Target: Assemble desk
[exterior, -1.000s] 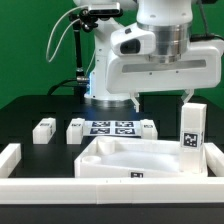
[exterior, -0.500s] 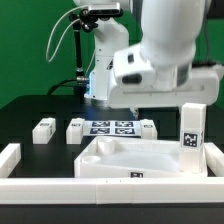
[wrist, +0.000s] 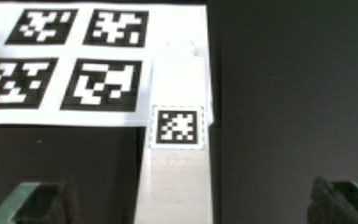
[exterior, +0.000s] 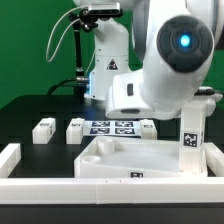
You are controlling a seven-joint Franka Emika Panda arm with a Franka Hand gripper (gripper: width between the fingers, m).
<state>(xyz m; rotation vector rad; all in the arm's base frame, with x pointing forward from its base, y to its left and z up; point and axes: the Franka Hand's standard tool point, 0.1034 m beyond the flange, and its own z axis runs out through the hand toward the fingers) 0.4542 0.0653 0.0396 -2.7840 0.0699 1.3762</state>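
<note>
My gripper needs to move lower before it closes on the tagged leg [wrist: 178,165]. My open fingers are well above the leg in the wrist view, so they would miss it if I closed now.
The white desk tabletop tray [exterior: 125,160] lies at the front with its rims up. One square leg [exterior: 192,130] stands upright at the tray's corner on the exterior view's right. Two legs [exterior: 43,130] [exterior: 76,130] lie on the black table to the left. Another leg [exterior: 149,127] lies beside the marker board [exterior: 112,128]. In the wrist view this leg [wrist: 179,175] runs lengthwise between my fingers, its tag facing up. My gripper [wrist: 190,205] is open and empty above it, with its fingers [wrist: 34,205] well apart from the leg's sides. In the exterior view the arm [exterior: 160,80] hides the fingers.
Low white rails [exterior: 12,158] border the table at the front and sides. The marker board also shows in the wrist view [wrist: 87,60], next to the leg's tagged end. The robot base and a stand with cables [exterior: 80,60] are at the back.
The arm has swung and turned its wrist, so the fingers seen a second ago are now hidden behind it. The desk parts have not moved.
</note>
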